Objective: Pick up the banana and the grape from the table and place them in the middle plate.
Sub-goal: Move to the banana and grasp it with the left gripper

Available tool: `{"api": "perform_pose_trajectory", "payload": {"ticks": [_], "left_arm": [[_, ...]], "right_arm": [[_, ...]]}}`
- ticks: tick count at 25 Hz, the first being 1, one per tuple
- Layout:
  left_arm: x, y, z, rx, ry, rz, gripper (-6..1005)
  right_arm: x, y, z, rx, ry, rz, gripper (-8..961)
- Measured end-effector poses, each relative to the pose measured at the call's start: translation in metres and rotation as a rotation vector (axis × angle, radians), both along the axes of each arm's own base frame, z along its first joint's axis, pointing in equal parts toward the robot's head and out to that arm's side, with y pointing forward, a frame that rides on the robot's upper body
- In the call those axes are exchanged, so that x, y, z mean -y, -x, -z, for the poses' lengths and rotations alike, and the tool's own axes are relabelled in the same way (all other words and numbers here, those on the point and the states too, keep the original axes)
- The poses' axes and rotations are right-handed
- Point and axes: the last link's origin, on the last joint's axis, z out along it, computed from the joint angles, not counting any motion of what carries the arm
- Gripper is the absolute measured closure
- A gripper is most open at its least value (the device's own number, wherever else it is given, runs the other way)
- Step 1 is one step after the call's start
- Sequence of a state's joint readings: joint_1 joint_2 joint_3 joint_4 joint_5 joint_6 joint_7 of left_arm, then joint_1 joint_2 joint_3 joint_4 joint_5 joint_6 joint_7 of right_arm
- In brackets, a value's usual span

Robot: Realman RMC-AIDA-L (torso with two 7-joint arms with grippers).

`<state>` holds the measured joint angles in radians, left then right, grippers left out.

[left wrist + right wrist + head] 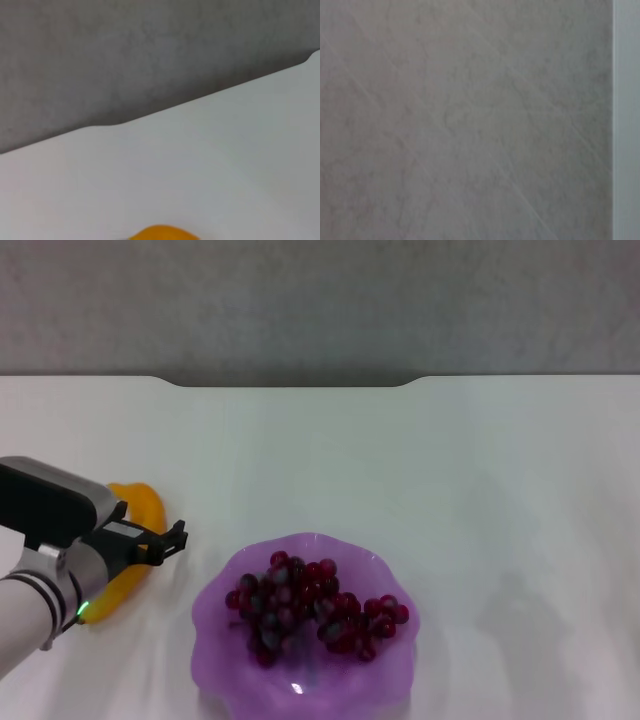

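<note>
My left gripper's fingertips cross over the banana's middle (148, 516), above the table beside the banana, so it is too early to close; the gripper should move about 3 cm back toward my base and about 1 cm lower first.
The banana (143, 508) lies on the white table (400, 470) at the left, partly hidden under my left arm. Its top edge also shows in the left wrist view (162, 233). My left gripper (172, 545) hangs just over the banana's middle, its black fingers apart and holding nothing. The grape bunch (310, 605) lies inside the purple scalloped middle plate (215, 605) at the front centre. My right gripper is out of view; the right wrist view shows only a grey surface and a pale strip at its right edge.
The table's far edge has a shallow notch (295, 383) in front of a grey wall (320, 300). Bare tabletop stretches right of the plate.
</note>
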<state>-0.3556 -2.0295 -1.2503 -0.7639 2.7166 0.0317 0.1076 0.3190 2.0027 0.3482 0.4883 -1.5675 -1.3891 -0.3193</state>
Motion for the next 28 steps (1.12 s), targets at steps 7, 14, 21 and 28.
{"api": "perform_pose_trajectory", "payload": {"ticks": [7, 14, 21, 28], "left_arm": [[0.001, 0.008, -0.002, -0.005, -0.010, -0.017, 118], [0.002, 0.014, -0.001, -0.012, -0.004, -0.037, 119], [0.004, 0.015, 0.000, -0.013, 0.003, -0.043, 121], [0.005, 0.017, 0.002, -0.019, 0.012, -0.049, 122]], "right_arm": [[0.003, 0.005, 0.000, 0.007, -0.012, -0.034, 944], [0.003, 0.007, -0.001, 0.010, -0.018, -0.045, 943], [0.005, 0.009, -0.003, 0.013, -0.031, -0.060, 943], [0.005, 0.009, -0.003, 0.013, -0.032, -0.061, 944]]}}
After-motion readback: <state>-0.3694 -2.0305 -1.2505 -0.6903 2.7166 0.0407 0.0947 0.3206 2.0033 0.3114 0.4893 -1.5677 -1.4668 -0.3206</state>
